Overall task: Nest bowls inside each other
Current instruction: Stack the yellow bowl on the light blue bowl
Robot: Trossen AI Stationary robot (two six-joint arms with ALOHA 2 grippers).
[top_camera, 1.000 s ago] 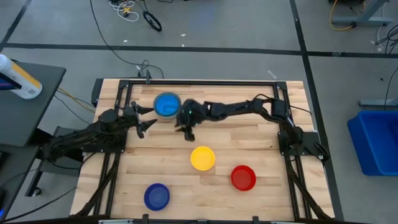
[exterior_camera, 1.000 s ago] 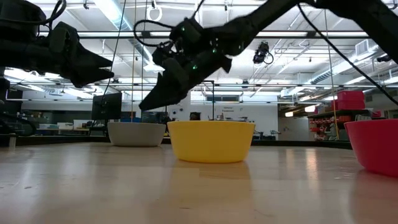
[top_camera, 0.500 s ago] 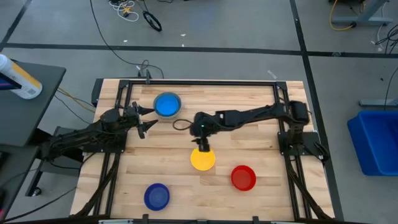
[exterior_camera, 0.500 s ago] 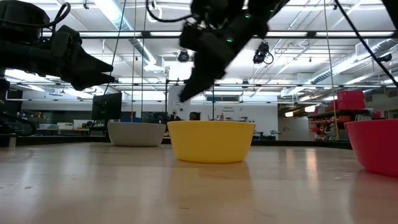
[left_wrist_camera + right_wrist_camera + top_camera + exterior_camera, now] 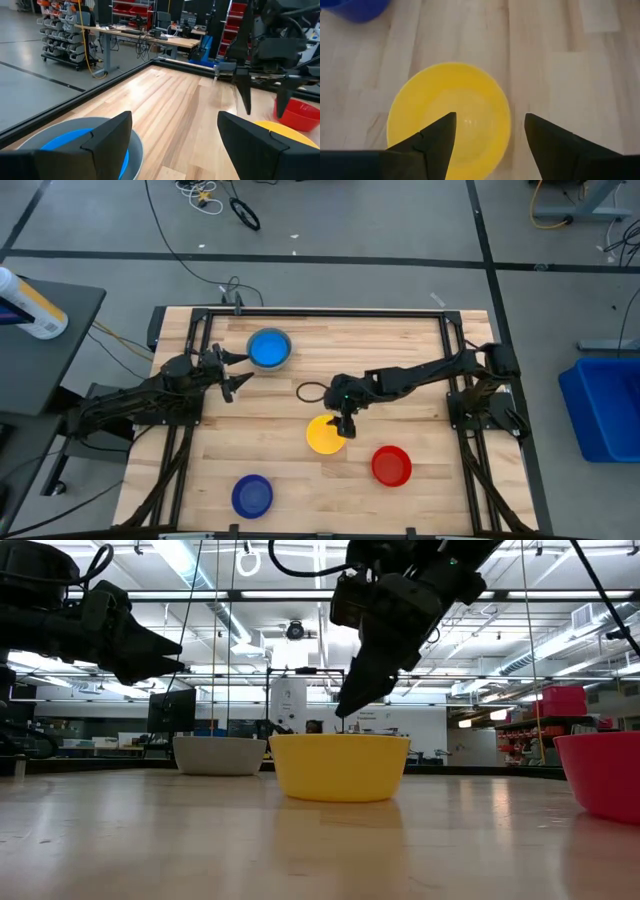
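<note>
Next, the right gripper takes hold of the yellow bowl by its rim (image 5: 509, 117) to nest it inside the light blue bowl.
A light blue bowl (image 5: 267, 347) sits nested in the grey bowl (image 5: 219, 754) at the table's far left. The yellow bowl (image 5: 322, 436) stands upright at the middle, the red bowl (image 5: 391, 465) to its right and the dark blue bowl (image 5: 252, 495) near the front edge. My right gripper (image 5: 346, 425) hangs open, slanting down, just above the yellow bowl's right rim (image 5: 506, 120); in the low view its fingertips (image 5: 347, 708) are clear of the rim. My left gripper (image 5: 242, 369) waits open and level beside the grey bowl.
A black frame (image 5: 330, 312) runs along the table's far edge and sides. Bare wood lies between the bowl stack and the yellow bowl. A loose dark cable loop (image 5: 310, 392) hangs by my right arm.
My right gripper has left the grey and light blue bowls and swung toward the table's near and right side, tipping and rolling a little as it went. It now hangs over the yellow bowl. None of the bowls has moved.
</note>
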